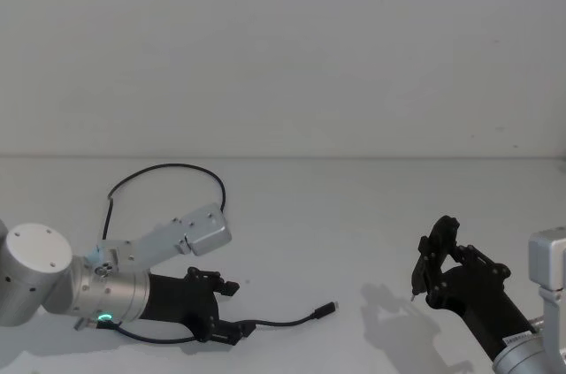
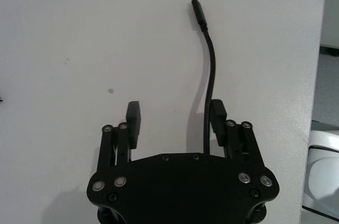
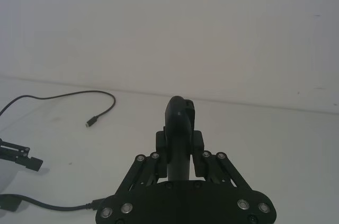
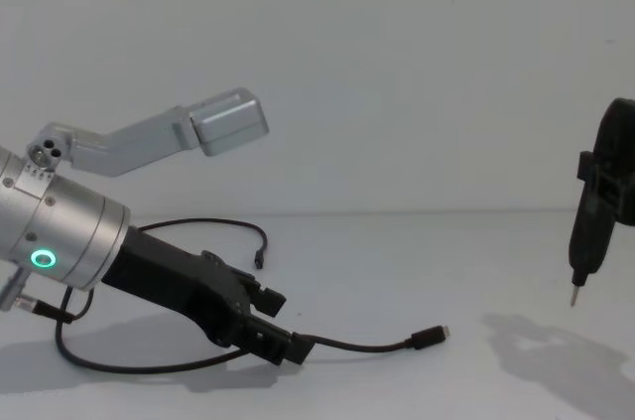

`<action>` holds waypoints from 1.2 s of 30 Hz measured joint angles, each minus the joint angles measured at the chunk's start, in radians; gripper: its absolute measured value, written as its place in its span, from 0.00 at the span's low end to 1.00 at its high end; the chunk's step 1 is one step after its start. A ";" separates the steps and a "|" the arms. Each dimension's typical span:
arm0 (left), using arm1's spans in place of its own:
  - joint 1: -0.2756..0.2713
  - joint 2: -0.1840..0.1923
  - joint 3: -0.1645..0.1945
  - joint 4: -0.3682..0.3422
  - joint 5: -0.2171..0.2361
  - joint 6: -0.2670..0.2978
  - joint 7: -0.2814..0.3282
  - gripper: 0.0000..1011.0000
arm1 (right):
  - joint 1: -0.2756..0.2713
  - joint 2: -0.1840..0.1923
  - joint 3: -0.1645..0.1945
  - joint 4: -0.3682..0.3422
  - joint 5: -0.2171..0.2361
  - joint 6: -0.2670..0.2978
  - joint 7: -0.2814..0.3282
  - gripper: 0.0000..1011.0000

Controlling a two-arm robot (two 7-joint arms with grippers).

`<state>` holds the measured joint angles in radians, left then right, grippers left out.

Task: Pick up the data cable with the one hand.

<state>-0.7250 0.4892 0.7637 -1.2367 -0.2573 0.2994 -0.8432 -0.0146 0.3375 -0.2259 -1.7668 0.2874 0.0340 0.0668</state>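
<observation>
The left gripper grabs the data cable by its thin black cord behind the plug (image 4: 332,343) next, and the data cable's silver-tipped plug stays free.
The data cable (image 1: 287,319) is a thin black cord lying on the white table, its silver-tipped plug (image 1: 327,308) pointing right. My left gripper (image 1: 234,309), the one hand with the green ring on its wrist, is low over the table and open. In the left wrist view the data cable (image 2: 211,70) runs between the two fingers, close against one finger (image 2: 218,121), and the plug (image 2: 198,13) lies ahead. From the chest view the left gripper (image 4: 286,324) sits at the cord (image 4: 357,346). My right gripper (image 1: 435,261) hangs at the right, shut on a pen-shaped tool (image 3: 180,126).
The cord's other half loops back (image 1: 168,167) behind my left arm, ending in a small plug (image 4: 257,262). The white table top (image 1: 354,215) meets a plain white wall behind. The pen tool's metal point (image 4: 572,299) hovers above the table at the right.
</observation>
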 joint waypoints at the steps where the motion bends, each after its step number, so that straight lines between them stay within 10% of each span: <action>1: 0.000 0.000 0.000 0.000 0.000 0.001 0.000 0.73 | 0.000 0.000 0.000 0.000 0.000 0.000 0.000 0.26; 24: -0.001 -0.001 0.002 0.000 -0.001 0.005 0.003 0.06 | 0.000 0.000 0.000 0.000 0.000 0.000 0.000 0.26; 36: -0.001 -0.001 0.003 0.000 -0.001 0.006 0.003 0.04 | -0.001 0.000 0.001 0.000 0.000 -0.001 0.001 0.26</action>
<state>-0.7258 0.4886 0.7667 -1.2370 -0.2584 0.3058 -0.8401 -0.0155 0.3372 -0.2248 -1.7670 0.2874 0.0329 0.0683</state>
